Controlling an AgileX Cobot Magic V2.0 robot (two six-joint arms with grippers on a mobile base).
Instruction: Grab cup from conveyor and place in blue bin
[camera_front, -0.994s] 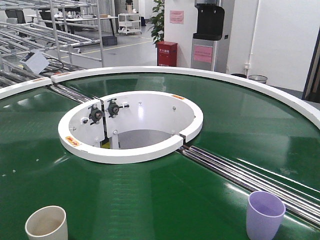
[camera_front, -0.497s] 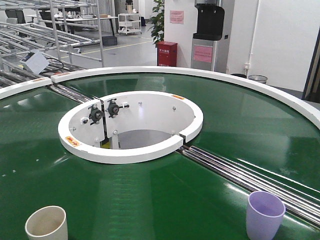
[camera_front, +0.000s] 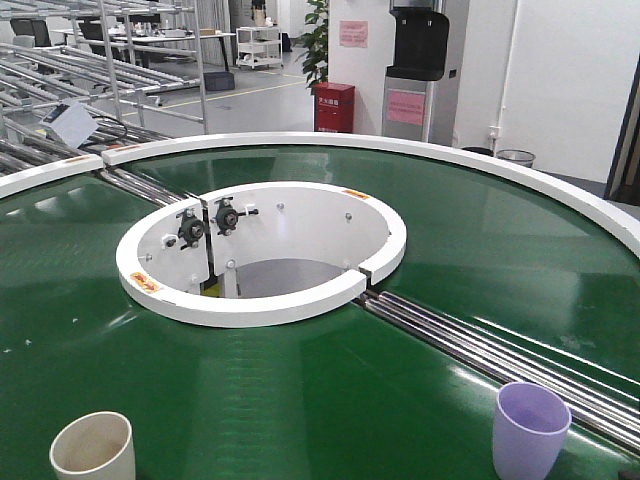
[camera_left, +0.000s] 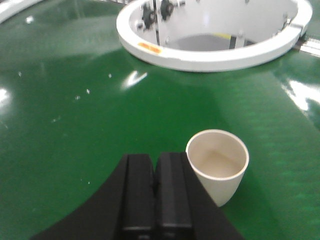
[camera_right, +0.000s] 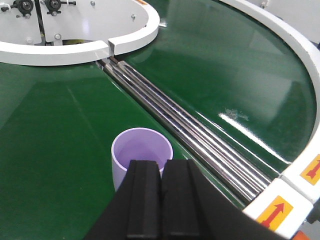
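The cream cup is meant for the blue bin. My left gripper should grab it next by its rim (camera_front: 92, 437).
A cream cup (camera_front: 93, 455) stands upright on the conveyor's dark-green belt (camera_front: 300, 400) at the front left, and a lilac cup (camera_front: 529, 428) stands at the front right beside the steel rollers (camera_front: 480, 345). In the left wrist view my left gripper (camera_left: 155, 162) is shut and empty, just left of the cream cup (camera_left: 217, 165). In the right wrist view my right gripper (camera_right: 161, 167) is shut and empty, directly in front of the lilac cup (camera_right: 140, 152). The blue bin is out of view.
The white central ring (camera_front: 260, 250) rises in the belt's middle, and the white outer rim (camera_front: 560, 190) curves round the far side. A rim corner with red arrow labels (camera_right: 280, 205) lies right of the right gripper. Racks (camera_front: 90, 60) and a water dispenser (camera_front: 420, 70) stand behind.
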